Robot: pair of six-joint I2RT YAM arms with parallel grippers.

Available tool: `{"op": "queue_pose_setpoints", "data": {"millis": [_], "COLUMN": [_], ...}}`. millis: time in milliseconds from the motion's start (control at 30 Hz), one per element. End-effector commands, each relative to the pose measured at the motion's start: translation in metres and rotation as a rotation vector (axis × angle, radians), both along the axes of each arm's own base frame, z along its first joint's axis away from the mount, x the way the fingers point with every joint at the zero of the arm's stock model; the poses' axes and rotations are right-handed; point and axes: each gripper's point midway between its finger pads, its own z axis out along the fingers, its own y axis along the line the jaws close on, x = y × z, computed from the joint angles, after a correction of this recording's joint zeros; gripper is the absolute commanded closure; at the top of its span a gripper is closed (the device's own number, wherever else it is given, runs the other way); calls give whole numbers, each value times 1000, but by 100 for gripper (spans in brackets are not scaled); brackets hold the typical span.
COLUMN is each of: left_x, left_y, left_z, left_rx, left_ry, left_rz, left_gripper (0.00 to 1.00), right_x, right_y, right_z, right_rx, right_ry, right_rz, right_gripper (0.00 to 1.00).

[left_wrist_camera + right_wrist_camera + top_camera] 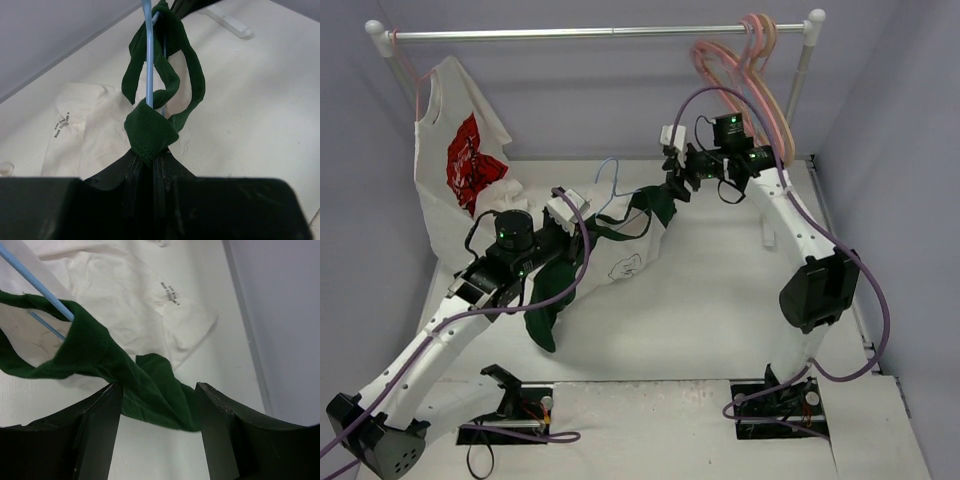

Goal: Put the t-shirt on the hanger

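Note:
The right gripper will next grab the green fabric (150, 390) beside the collar, over the end of the hanger, so the hook stays free to hang.
The white t-shirt with dark green sleeves and collar (655, 210) hangs in the air between my two grippers, and one end trails down to the table (545, 325). The thin light-blue hanger (610, 178) is threaded through its collar. My left gripper (563, 213) is shut on the hanger (148, 65) and the green collar (150, 132) together; in the left wrist view its jaws (150, 162) are pressed together. My right gripper (675, 183) is open. In the right wrist view green fabric (150, 390) lies across the gap between its fingers (157, 412), and the hanger wire (37, 287) enters the collar at upper left.
A white cloth (145, 300) lies on the table under the t-shirt, also in the left wrist view (85, 135). A white shirt with red print (460, 160) hangs on the rail (590, 33) at left. Pink hangers (750, 60) hang at its right end.

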Motion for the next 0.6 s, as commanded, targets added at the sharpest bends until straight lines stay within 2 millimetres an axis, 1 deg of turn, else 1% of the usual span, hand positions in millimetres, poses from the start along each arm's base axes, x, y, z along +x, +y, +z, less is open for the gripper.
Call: {"op": "queue_pose_setpoints", "data": {"millis": [0, 33, 100, 167, 233, 267, 300, 333, 367, 400, 433, 467, 533, 567], "left_x": [-2, -3, -4, -4, -4, -4, -4, -4, -3, -1, -1, 1, 9, 12], "left_y": [-3, -3, -3, -3, -3, -3, -3, -3, 0, 3, 6, 9, 22, 28], "left_z": [63, 63, 64, 64, 64, 63, 63, 62, 61, 60, 59, 59, 59, 56], "left_rx": [-83, -81, -74, -73, -69, -63, -57, -52, -41, -30, -20, -13, 17, 32], "left_ry": [-158, -159, -159, -161, -163, -158, -162, -159, -156, -159, -156, -157, -165, -160], "left_rz": [-31, -36, -38, -42, -44, -45, -46, -47, -31, -19, 0, 17, 97, 129], "left_gripper": [100, 100, 100, 100, 100, 100, 100, 100, 100, 100, 100, 100, 100, 100], "right_x": [-8, -13, -20, -23, -29, -30, -32, -32, -34, -34, -35, -36, -37, -40], "right_y": [23, 25, 30, 34, 39, 40, 41, 41, 41, 38, 34, 31, 25, 20], "right_z": [8, 3, -1, -6, -10, -12, -12, -12, -6, -5, 6, 13, 29, 42], "right_rx": [10, -1, -5, -9, -15, -15, -16, -17, -12, -12, 2, 14, 48, 66], "right_ry": [-55, -25, -4, 12, 23, 26, 25, 16, 2, -7, -26, -32, -57, -75], "right_rz": [105, 119, 149, 160, 180, 188, 193, 196, 196, 189, 181, 177, 176, 167], "right_gripper": [39, 39, 39, 41, 50, 58, 79, 88, 94, 100, 100, 100, 100, 100]}}
